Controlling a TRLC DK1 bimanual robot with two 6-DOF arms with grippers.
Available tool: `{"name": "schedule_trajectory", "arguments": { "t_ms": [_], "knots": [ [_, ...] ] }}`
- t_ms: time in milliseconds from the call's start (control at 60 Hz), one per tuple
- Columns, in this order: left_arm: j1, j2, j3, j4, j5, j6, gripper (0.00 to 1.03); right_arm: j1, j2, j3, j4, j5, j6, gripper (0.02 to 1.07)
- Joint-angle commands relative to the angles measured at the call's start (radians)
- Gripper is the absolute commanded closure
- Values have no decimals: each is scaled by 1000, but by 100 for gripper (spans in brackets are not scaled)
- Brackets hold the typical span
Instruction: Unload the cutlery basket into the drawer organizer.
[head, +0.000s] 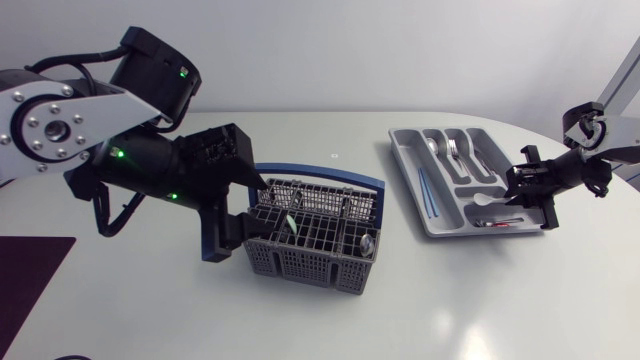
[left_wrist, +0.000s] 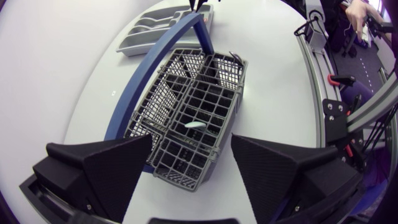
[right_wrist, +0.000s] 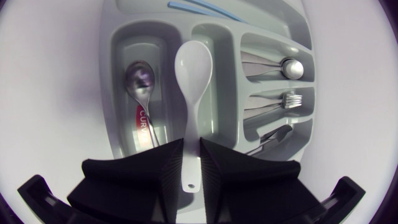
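Next, my left gripper grabs the mint-green utensil (head: 291, 223) by its upper end to unload it, since only that end sticks out above the basket's grid (head: 318, 236).
The grey cutlery basket (head: 318, 238) with its blue handle (head: 330, 178) stands mid-table and holds a few pieces, among them a pale utensil (left_wrist: 196, 126). My left gripper (head: 250, 205) hangs open at the basket's left end, and in the left wrist view the basket (left_wrist: 193, 106) lies just ahead of the gripper (left_wrist: 189, 146). The grey drawer organizer (head: 405, 150) sits at the right. My right gripper (head: 522, 200) is shut on the handle of a white spoon (right_wrist: 191, 81), held above one of the organizer's (right_wrist: 112, 93) middle compartments.
The organizer holds a metal spoon, another spoon (right_wrist: 289, 67), forks (right_wrist: 286, 99), knives and thin blue sticks (head: 426, 190). Bare white tabletop lies in front of the basket and the organizer.
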Motion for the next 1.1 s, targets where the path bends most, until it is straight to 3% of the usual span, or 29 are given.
{"name": "schedule_trajectory", "arguments": {
  "t_ms": [0,117,433,500,767,1083],
  "knots": [
    [-16,-13,-37,13,4,90,11,10,23,-33,17,22,-57,91],
    [-28,4,-43,24,4,140,11,10,8,-65,52,33,-57,58],
    [-59,13,-117,99,-23,313,8,-9,-179,-171,80,-70,-9,23],
    [-74,4,-141,145,-45,345,8,-12,-230,-201,78,-90,14,9],
    [-117,36,-181,338,-173,520,8,-30,-434,-410,100,-259,58,8],
    [-133,70,-171,347,-232,629,10,-1,-610,-602,109,-411,185,8]
  ]
}}
